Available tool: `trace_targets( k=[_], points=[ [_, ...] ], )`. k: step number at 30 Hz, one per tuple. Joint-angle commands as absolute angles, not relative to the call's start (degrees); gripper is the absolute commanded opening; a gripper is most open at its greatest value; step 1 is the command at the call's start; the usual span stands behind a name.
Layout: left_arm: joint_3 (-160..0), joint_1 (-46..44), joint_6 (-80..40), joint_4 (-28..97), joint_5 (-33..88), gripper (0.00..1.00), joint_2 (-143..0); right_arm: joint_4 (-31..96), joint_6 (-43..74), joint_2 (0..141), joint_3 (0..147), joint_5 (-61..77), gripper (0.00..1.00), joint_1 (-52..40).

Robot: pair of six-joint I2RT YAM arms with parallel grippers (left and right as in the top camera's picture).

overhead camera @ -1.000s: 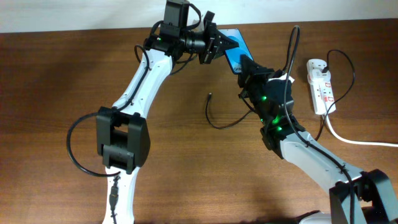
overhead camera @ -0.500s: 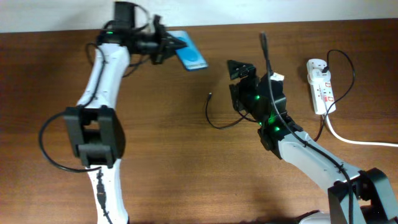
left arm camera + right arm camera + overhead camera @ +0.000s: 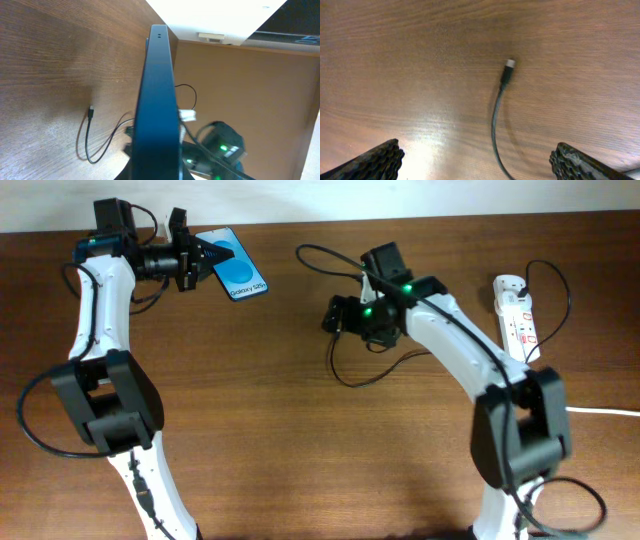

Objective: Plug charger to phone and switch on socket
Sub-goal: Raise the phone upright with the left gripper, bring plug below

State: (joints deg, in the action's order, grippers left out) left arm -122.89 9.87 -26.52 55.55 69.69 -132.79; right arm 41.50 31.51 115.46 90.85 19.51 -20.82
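My right gripper should grab the charger just behind its connector, across the cable [image 3: 494, 122], so that the metal tip stays free to plug into the phone.
The phone [image 3: 238, 266], blue screen up, hangs above the table's far left with my left gripper [image 3: 203, 256] shut on its left long side. In the left wrist view I see the phone [image 3: 160, 100] edge-on, filling the middle and hiding the fingers. The charger [image 3: 348, 383] is a thin black cable looping across the table's middle. Its connector tip [image 3: 509, 64] lies flat on the wood. My right gripper [image 3: 338, 315] hovers over that tip, open wide, with fingers [image 3: 376, 161] either side of the cable [image 3: 494, 122] and touching nothing. The socket [image 3: 516, 316] lies at the far right.
A thick white cord [image 3: 585, 409] runs from the socket off the right edge. The right arm [image 3: 455, 300] arches between the socket and the cable loop. The cable tip [image 3: 90, 112] and the right arm's green lights [image 3: 222, 148] show past the phone in the left wrist view.
The left arm has swung far to the left, carrying the phone from the table's middle. The right gripper has opened and moved left, over the charger's free end.
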Motion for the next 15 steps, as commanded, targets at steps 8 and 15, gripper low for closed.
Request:
trace_targets(
  k=[8, 15],
  points=[
    [-123.5, 9.9, -25.2, 55.2, 73.8, 0.00, -132.5, 37.2, 33.5, 123.3, 92.2, 18.6, 0.50, -22.9],
    [-123.5, 9.9, -25.2, 55.2, 73.8, 0.00, -132.5, 35.6, 37.0, 124.2, 91.8, 15.8, 0.28, -23.0]
  ],
)
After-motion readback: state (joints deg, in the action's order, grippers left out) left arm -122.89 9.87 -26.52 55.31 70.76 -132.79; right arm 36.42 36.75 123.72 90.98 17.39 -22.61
